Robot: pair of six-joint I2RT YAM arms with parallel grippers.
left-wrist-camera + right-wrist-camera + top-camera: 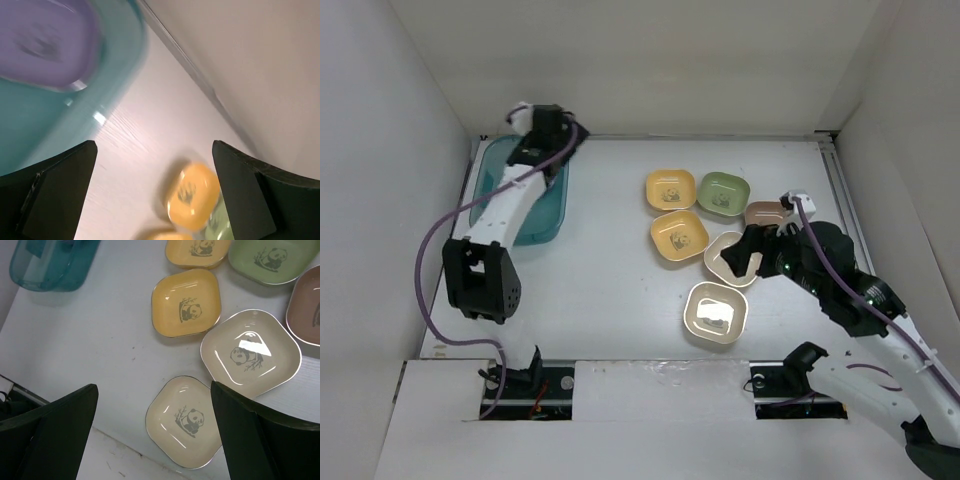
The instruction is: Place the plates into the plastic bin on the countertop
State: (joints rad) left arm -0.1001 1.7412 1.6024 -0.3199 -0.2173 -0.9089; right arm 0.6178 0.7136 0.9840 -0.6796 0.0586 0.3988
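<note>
Next, my left gripper should grab the nearer yellow plate by its rim facing the bin, leaving the plate's base free to rest inside.
The teal plastic bin (525, 195) stands at the far left of the white countertop (610, 280). It holds a purple plate (45, 40). My left gripper (548, 125) is open and empty above the countertop, just right of the bin's far end; it also shows in the left wrist view (154, 150). Two yellow plates (670, 189) (679, 234), a green plate (723, 193), a brown plate (765, 213) and two beige plates (732, 262) (715, 313) lie right of centre. My right gripper (745, 255) is open and empty above the beige plates (185, 421) (250, 352).
White walls close in the left, back and right. A metal rail (840, 190) runs along the countertop's right edge. The left arm (500, 215) reaches over the bin's near half. A raised white slab (650, 400) carries the arm bases at the front.
</note>
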